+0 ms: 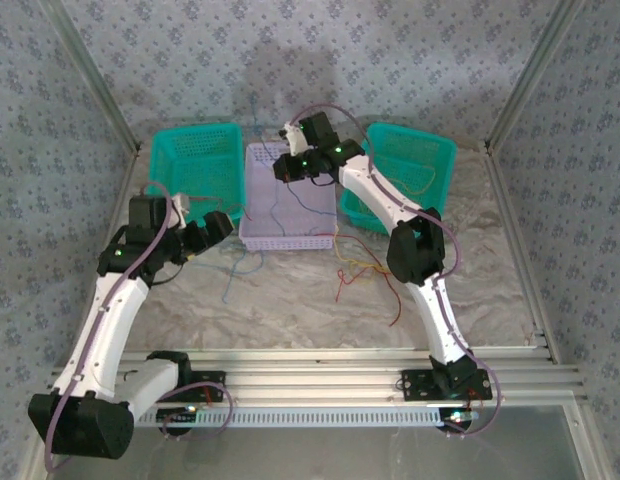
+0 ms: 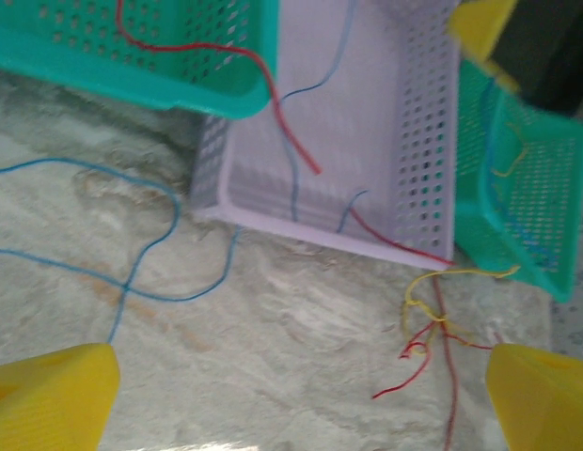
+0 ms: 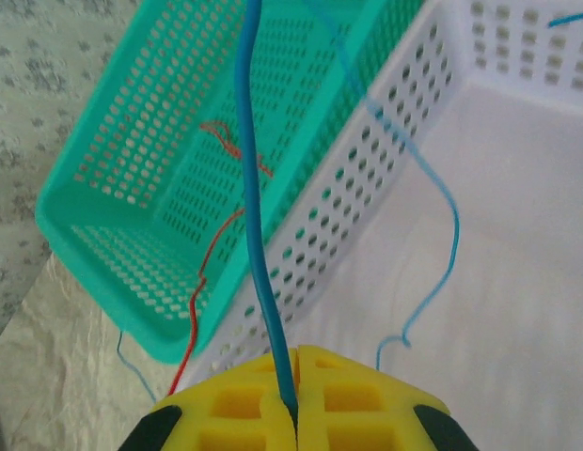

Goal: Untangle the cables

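My left gripper should next take hold of the blue cable by its part [image 1: 258, 127] clear of the right gripper's fingers. My right gripper is then free to untangle.
The cables are thin red, blue and yellow wires. A red and yellow tangle [image 1: 365, 270] [image 2: 428, 319] lies on the table in front of the lilac basket [image 1: 290, 238] [image 2: 418, 141]. Blue cable loops [image 1: 238, 268] [image 2: 132, 272] lie to its left. My right gripper [image 1: 285, 165] [image 3: 293, 413] hangs over the lilac basket [image 3: 367, 188], shut on a blue cable [image 3: 259, 235] that runs up out of its jaws. My left gripper [image 1: 218, 228] [image 2: 296, 404] stands wide open above the table with nothing between its yellow fingertips [image 2: 52, 399].
A teal basket [image 1: 195, 165] [image 2: 132, 66] [image 3: 103, 225] stands left of the lilac one, with a red cable [image 2: 282, 113] [image 3: 230, 141] trailing from it. Another teal basket [image 1: 410, 170] [image 2: 527, 197] stands to the right. A thin blue cable [image 3: 442, 244] lies in the lilac basket.
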Robot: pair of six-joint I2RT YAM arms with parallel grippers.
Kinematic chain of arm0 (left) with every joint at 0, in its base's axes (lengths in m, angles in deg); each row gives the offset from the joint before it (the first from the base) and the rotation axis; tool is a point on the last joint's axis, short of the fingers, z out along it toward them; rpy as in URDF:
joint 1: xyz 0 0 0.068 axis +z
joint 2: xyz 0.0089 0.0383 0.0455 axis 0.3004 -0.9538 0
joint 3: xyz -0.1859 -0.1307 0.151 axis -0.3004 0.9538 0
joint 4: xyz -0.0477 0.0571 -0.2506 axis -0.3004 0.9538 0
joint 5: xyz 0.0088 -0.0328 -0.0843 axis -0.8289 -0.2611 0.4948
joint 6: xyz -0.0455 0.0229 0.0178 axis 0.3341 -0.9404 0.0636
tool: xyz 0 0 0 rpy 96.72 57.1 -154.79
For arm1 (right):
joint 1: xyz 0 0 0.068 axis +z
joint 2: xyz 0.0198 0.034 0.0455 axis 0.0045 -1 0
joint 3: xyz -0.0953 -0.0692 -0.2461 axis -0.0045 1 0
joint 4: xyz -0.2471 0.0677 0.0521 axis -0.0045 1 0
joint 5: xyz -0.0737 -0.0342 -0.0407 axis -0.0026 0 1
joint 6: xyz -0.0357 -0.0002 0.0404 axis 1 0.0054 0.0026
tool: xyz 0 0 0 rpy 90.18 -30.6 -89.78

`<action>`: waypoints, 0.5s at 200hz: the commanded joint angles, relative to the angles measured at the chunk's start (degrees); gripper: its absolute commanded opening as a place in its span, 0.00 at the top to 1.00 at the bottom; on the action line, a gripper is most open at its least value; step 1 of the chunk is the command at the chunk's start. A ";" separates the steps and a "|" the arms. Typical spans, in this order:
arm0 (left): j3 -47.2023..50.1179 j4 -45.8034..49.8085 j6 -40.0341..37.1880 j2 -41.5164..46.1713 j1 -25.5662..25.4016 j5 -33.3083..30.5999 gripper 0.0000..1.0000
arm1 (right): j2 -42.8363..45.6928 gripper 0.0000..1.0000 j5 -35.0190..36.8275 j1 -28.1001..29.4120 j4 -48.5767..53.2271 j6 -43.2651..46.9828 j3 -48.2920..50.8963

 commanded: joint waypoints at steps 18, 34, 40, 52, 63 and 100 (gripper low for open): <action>-3.93 -4.22 2.87 -2.60 -1.21 3.86 0.00 | 1.55 1.00 -3.60 -0.40 12.21 1.01 1.94; -4.60 -5.08 3.26 -4.18 -2.58 3.20 0.00 | 3.43 1.00 -4.35 -0.17 12.13 3.39 5.12; -4.86 -5.50 3.44 -4.90 -3.24 3.11 0.00 | 4.62 1.00 -4.93 -0.09 11.01 2.99 6.86; -5.48 -6.18 3.97 -6.37 -4.71 1.82 0.00 | 6.83 1.00 -5.44 -0.10 8.73 1.63 9.85; -5.95 -7.63 4.64 -7.94 -6.07 1.11 0.00 | 8.24 1.00 -6.81 -0.03 7.56 1.48 11.52; -10.90 -10.18 6.21 -16.13 -11.35 -4.07 0.00 | 10.75 1.00 -8.25 0.53 6.90 1.86 14.30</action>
